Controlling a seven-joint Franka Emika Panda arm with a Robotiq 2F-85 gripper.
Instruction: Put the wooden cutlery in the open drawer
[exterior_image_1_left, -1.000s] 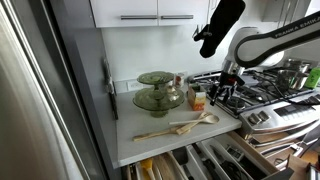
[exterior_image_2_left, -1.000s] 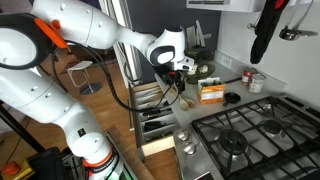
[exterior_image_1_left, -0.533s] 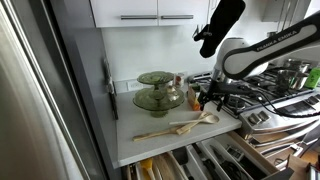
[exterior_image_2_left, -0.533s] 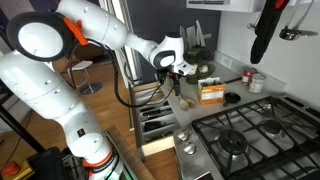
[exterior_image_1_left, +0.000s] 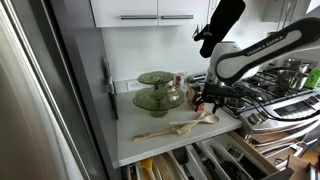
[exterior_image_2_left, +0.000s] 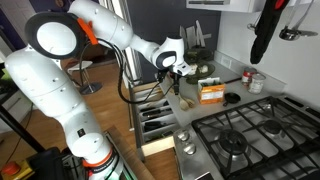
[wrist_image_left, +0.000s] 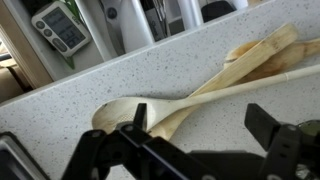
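Note:
The gripper picks up the wooden spoon across its slender handle next, to lay it lengthwise between the open drawer's dividers.
Wooden cutlery, pale spoons and spatulas, lies crossed on the grey speckled countertop (exterior_image_1_left: 130, 135). It shows in an exterior view (exterior_image_1_left: 180, 126), in the wrist view (wrist_image_left: 200, 85) and in the exterior view from the stove side (exterior_image_2_left: 183, 97). My gripper (exterior_image_1_left: 207, 100) hangs just above the spoon-bowl end of the cutlery. In the wrist view the gripper (wrist_image_left: 200, 125) is open, its dark fingers on either side of the spoon handle, holding nothing. The open drawer (exterior_image_1_left: 185, 165) below the counter edge holds cutlery in dividers; it also shows in an exterior view (exterior_image_2_left: 155, 115).
Two green glass cake stands (exterior_image_1_left: 157, 92) and an orange box (exterior_image_1_left: 197, 98) stand behind the cutlery. A gas hob (exterior_image_2_left: 250, 135) lies beside the counter. A black oven mitt (exterior_image_1_left: 220, 25) hangs above. A fridge side (exterior_image_1_left: 40, 100) borders the counter.
My gripper has moved from over the hob edge toward the cutlery and lowered to just above the spoon ends. The cutlery has not moved.

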